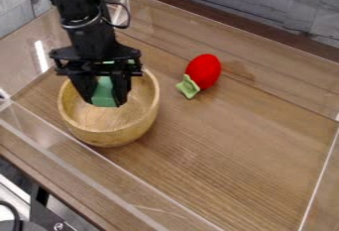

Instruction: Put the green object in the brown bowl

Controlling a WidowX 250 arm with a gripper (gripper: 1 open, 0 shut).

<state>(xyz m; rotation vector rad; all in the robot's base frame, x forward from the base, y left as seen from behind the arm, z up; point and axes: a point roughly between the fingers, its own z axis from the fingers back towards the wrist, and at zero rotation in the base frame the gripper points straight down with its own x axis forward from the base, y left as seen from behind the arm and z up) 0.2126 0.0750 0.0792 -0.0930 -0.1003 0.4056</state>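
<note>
The lower end of the green block stands inside the brown bowl's rim and the block would rest in the bowl, so it is time to open my gripper.
My gripper (102,93) hangs over the brown bowl (79,124) at the left of the table, its black fingers (121,82) shut on the green object (103,91). The green block is held upright between the fingers, its lower end inside the bowl's rim, above the bowl's floor. Whether the block touches the bowl's inside I cannot tell. The bowl is round, light wood with a thick rim.
A red strawberry-like toy (203,70) with a small green leaf (188,90) lies on the wooden table to the right of the bowl. Clear acrylic walls (185,200) fence the table at the front and left. A grey wood-panelled wall runs along the back.
</note>
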